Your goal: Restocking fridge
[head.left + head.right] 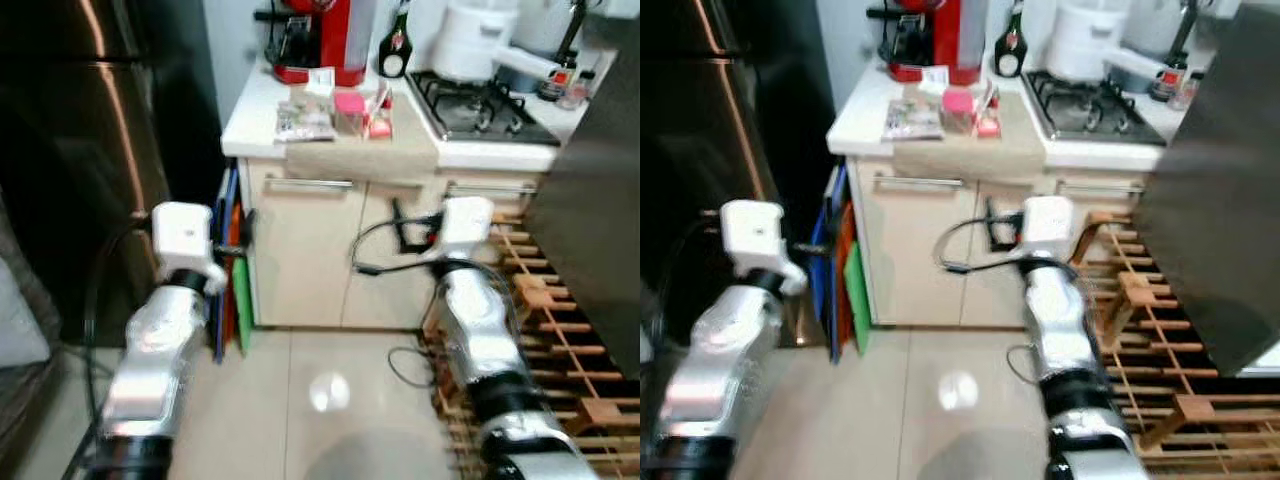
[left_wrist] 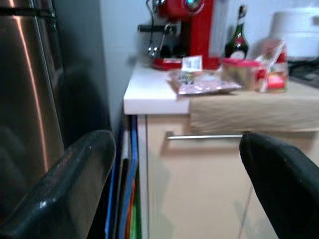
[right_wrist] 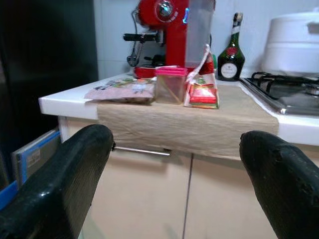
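My right gripper is going to grab the red and white carton by its folded top next, because the pink-lidded tub stands tight against the carton's side.
The dark steel fridge stands shut on my left. On the white counter ahead, a beige mat carries a flat food bag, a pink-lidded tub and a red pouch. Both arms are raised in front of the cabinet, well short of the items. My left gripper is open and empty, its fingers spread wide. The right gripper is also open and empty, facing the mat's front edge.
A red coffee machine, a dark bottle, a white cooker and a gas hob fill the counter's back. Coloured boards lean between fridge and cabinet. A wooden rack and a dark panel crowd my right.
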`<state>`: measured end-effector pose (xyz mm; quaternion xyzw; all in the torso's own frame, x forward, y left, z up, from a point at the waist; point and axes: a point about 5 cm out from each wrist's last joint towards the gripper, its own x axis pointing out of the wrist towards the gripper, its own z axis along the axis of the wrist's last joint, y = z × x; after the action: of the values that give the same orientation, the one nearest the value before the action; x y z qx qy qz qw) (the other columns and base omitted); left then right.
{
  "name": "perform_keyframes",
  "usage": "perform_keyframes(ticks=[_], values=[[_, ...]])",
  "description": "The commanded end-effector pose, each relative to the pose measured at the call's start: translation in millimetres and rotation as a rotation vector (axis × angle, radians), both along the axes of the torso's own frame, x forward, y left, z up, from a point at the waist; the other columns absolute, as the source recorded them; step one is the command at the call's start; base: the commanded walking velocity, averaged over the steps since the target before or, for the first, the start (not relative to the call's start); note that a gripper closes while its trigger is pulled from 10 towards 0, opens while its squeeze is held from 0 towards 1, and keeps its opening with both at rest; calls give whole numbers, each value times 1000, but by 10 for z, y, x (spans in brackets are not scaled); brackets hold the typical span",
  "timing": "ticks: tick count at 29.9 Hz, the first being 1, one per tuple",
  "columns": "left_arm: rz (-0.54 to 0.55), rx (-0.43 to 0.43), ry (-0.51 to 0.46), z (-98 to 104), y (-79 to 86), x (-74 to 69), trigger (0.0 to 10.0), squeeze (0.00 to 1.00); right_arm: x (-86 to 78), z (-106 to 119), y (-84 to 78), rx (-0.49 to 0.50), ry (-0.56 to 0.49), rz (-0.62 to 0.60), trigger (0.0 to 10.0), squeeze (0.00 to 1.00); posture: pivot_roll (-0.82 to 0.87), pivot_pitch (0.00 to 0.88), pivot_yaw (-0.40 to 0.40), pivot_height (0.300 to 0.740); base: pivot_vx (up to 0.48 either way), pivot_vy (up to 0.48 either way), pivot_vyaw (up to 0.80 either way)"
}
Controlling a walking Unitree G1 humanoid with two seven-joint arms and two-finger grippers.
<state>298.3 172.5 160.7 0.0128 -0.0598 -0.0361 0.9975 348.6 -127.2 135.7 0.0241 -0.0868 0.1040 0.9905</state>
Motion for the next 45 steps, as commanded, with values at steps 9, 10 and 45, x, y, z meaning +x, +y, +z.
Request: perform_keyframes(ticks=[9, 10, 45], values=[[-28, -3, -20, 56, -78, 18, 10000, 0, 18, 11, -68, 4, 3, -21, 10000, 0, -51, 0, -11, 740, 480, 0, 0], [-28, -4, -21, 57, -79, 18, 10000, 0, 19, 13, -66, 3, 3, -19, 10000, 0, -51, 0, -12, 740, 480, 0, 0], [-117, -9, -94, 301, -226, 52, 10000, 0, 251, 1305, -160, 149, -221, -36, 10000, 0, -54, 0, -15, 740, 384, 0, 0]])
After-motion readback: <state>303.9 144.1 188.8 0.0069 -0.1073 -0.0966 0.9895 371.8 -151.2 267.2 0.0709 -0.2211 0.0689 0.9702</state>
